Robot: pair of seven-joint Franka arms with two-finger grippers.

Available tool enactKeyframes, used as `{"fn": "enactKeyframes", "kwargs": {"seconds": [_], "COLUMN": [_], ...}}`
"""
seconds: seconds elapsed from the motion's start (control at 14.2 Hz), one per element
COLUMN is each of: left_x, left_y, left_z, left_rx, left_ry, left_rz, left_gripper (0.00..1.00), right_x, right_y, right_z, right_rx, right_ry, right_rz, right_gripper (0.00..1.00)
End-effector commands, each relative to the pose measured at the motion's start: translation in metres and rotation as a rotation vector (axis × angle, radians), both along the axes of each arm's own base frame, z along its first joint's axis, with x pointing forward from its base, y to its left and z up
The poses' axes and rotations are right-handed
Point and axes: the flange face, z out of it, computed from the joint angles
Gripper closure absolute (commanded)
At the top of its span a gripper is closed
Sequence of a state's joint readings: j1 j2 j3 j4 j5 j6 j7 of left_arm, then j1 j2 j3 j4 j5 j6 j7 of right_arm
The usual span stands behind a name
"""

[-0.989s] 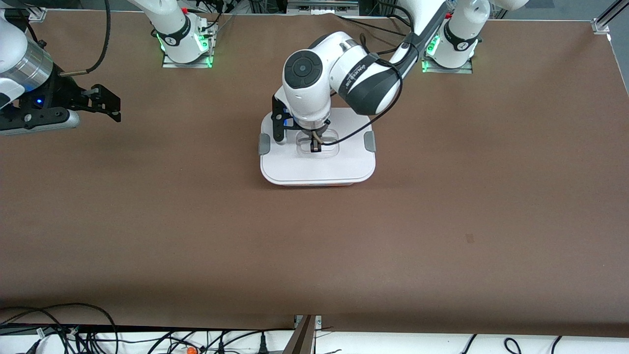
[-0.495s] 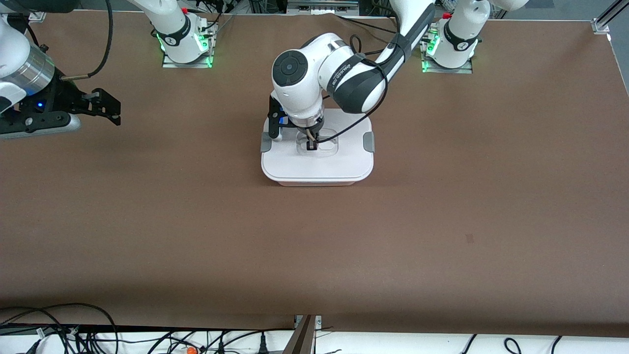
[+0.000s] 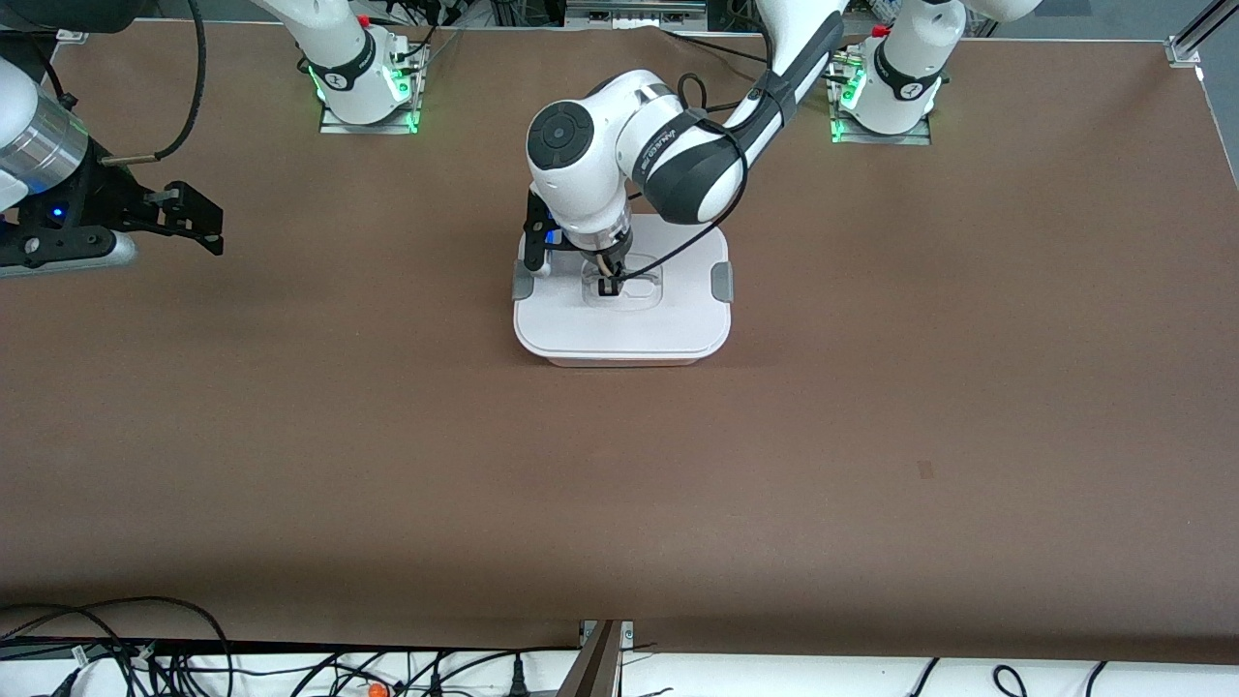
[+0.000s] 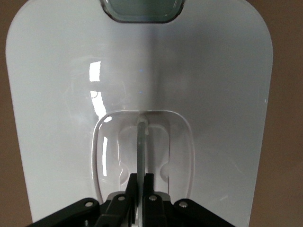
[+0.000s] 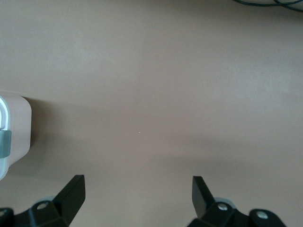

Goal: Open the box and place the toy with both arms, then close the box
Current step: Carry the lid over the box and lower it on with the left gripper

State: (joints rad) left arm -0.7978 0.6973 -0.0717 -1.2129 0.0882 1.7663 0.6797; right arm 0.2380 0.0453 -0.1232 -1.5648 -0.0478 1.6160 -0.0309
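The white lid's lower edge sits flat on the box's rim in the front view, so it is now time for my left gripper to open.
The box (image 3: 621,329) stands in the middle of the table with its white lid lying flat on it, a grey clip (image 3: 522,282) at each end. My left gripper (image 3: 610,287) points straight down into the lid's recess and is shut on the clear handle (image 4: 141,142), which runs as a thin strip between the fingers (image 4: 133,182). The lid fills the left wrist view (image 4: 213,94). My right gripper (image 3: 198,218) hangs open and empty over bare table near the right arm's end; its wrist view shows the box's corner (image 5: 16,123). The toy is hidden.
The brown table (image 3: 871,436) is bare around the box. The arms' bases (image 3: 363,92) stand lit green along the table's edge farthest from the front camera. Cables (image 3: 145,658) lie below the table's nearest edge.
My left gripper has come down with the lid, which now sits flat and a little toward the right arm's end; the pink sliver under it no longer shows. My right gripper has drawn away from the box.
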Motion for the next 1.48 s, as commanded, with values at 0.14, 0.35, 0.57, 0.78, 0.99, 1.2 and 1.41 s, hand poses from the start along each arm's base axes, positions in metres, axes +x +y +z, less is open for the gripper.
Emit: {"fn": "enactKeyframes", "kwargs": {"seconds": [0.14, 0.35, 0.57, 0.78, 0.99, 1.2, 1.41], "left_x": [-0.002, -0.003, -0.006, -0.007, 0.005, 0.035, 0.078], "left_y": [0.009, 0.013, 0.012, 0.012, 0.022, 0.048, 0.091], "left_z": [-0.003, -0.008, -0.007, -0.006, 0.007, 0.056, 0.086], "left_rx": [0.041, 0.052, 0.059, 0.066, 0.061, 0.035, 0.012], "left_ry": [-0.008, 0.007, 0.005, 0.005, 0.005, -0.015, -0.044], "left_rz": [-0.003, 0.049, 0.084, 0.115, 0.135, 0.19, 0.277], "left_gripper": [1.0, 1.0, 1.0, 1.0, 0.0, 0.0, 0.0], "right_x": [0.003, 0.003, 0.003, 0.003, 0.003, 0.003, 0.003], "right_y": [0.002, 0.001, 0.002, 0.001, -0.001, -0.001, -0.001], "right_z": [0.004, 0.003, 0.004, 0.004, 0.002, 0.002, 0.002], "right_rx": [0.007, 0.007, 0.007, 0.007, 0.006, 0.007, 0.006], "right_ry": [-0.003, 0.001, -0.003, -0.003, 0.003, 0.001, 0.003], "right_rz": [-0.014, -0.016, -0.014, -0.016, -0.019, -0.019, -0.019], "right_gripper": [0.0, 0.0, 0.0, 0.0, 0.0, 0.0, 0.0]}}
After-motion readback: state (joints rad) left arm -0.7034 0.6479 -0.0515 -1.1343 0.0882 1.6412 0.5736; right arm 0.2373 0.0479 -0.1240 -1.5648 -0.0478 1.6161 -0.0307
